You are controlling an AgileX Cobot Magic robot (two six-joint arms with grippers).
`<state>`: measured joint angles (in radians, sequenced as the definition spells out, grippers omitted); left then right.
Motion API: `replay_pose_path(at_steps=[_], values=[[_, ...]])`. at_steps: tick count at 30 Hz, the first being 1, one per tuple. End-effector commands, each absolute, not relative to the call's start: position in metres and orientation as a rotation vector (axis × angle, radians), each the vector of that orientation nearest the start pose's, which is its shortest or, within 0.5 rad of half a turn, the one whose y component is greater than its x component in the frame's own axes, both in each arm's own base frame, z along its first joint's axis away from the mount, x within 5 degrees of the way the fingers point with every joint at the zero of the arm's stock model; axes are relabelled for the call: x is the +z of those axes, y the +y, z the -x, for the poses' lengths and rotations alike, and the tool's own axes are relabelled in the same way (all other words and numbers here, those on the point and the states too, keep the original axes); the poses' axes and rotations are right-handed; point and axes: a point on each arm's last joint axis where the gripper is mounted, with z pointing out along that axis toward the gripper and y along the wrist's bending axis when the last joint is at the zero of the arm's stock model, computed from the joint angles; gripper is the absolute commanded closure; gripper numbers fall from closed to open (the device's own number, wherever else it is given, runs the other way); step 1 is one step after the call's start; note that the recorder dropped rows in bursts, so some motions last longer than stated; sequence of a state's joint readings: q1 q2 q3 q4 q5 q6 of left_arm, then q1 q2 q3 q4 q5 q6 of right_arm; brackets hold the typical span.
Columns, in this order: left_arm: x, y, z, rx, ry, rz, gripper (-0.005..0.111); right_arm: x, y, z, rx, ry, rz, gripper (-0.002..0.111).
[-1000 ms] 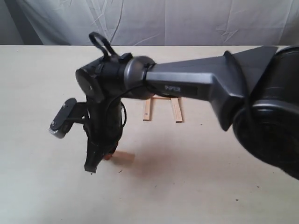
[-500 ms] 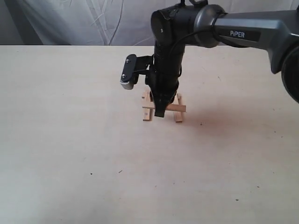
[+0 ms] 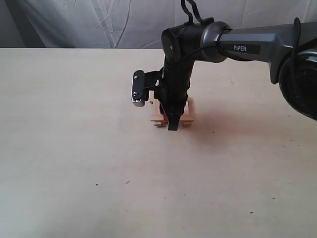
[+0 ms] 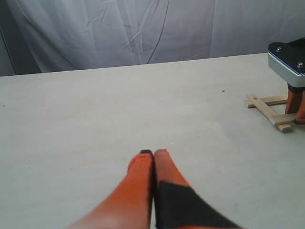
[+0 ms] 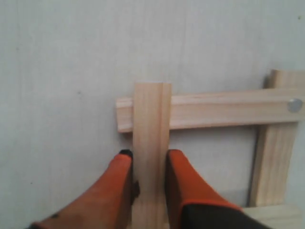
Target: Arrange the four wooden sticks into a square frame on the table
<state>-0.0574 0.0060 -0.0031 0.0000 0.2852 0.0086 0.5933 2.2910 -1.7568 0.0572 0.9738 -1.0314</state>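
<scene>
My right gripper is holding the wooden stick over the end of the dotted slat and should let go now, as the stick would lie in place.
My right gripper [image 3: 172, 123] is shut on one wooden stick [image 5: 151, 119], its orange fingers [image 5: 183, 183] pressing both long edges. That stick crosses over the end of a second slat [image 5: 214, 112], which has a small silver-grey dot by its far end. A third slat [image 5: 269, 162] lies parallel to the held one, and a fourth [image 5: 279, 212] shows at the edge. Together they form the square frame [image 3: 159, 118] on the table [image 3: 74, 148], mostly hidden behind the arm in the exterior view. The left gripper [image 4: 153, 153] is shut and empty, far from the frame [image 4: 269, 110].
Grey wrinkled cloth [image 3: 99, 22] hangs behind the table's far edge. The right arm's dark link [image 3: 247, 42] reaches in from the right, its wrist camera [image 3: 138, 89] sticking out to the left of the frame.
The right arm carried a stick from the front left of the table over to the other slats, then lowered it onto them. The left gripper has not visibly changed.
</scene>
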Motion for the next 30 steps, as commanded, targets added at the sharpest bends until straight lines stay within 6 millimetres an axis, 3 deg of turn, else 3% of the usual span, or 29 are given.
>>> replay_pose_path(at_steps=[1, 5, 7, 11, 13, 15, 18, 22, 24, 26, 30], values=[[0.187, -0.003, -0.055, -0.039, 1.769, -0.061, 0.107, 0.129, 0.262, -0.384, 0.019, 2.077, 2.147, 0.109], [0.187, -0.003, -0.055, -0.039, 1.769, -0.061, 0.107, 0.130, 0.262, -0.385, 0.019, 2.103, 2.109, 0.107], [0.187, -0.003, -0.055, -0.039, 1.769, -0.061, 0.107, 0.130, 0.263, -0.385, 0.024, 2.105, 2.103, 0.097], [0.187, -0.003, -0.055, -0.039, 1.769, -0.061, 0.107, 0.138, 0.264, -0.383, 0.061, 2.118, 2.069, 0.047], [0.187, -0.003, -0.055, -0.039, 1.769, -0.061, 0.107, 0.151, 0.265, -0.384, 0.064, 2.158, 1.970, 0.032], [0.187, -0.003, -0.055, -0.039, 1.769, -0.061, 0.107, 0.175, 0.265, -0.384, 0.069, 2.201, 1.834, 0.035], [0.187, -0.003, -0.055, -0.039, 1.769, -0.061, 0.107, 0.213, 0.254, -0.382, 0.092, 2.299, 1.656, 0.055], [0.187, -0.003, -0.055, -0.039, 1.769, -0.061, 0.107, 0.239, 0.204, -0.377, 0.312, 2.594, 1.366, 0.108], [0.187, -0.003, -0.055, -0.039, 1.769, -0.061, 0.107, 0.243, 0.160, -0.379, 0.382, 2.804, 1.009, 0.107], [0.187, -0.003, -0.055, -0.039, 1.769, -0.061, 0.107, 0.250, 0.123, -0.373, 0.386, 2.888, 0.728, 0.107], [0.187, -0.003, -0.055, -0.039, 1.769, -0.061, 0.107, 0.266, 0.067, -0.332, 0.333, 2.824, 0.484, 0.107]])
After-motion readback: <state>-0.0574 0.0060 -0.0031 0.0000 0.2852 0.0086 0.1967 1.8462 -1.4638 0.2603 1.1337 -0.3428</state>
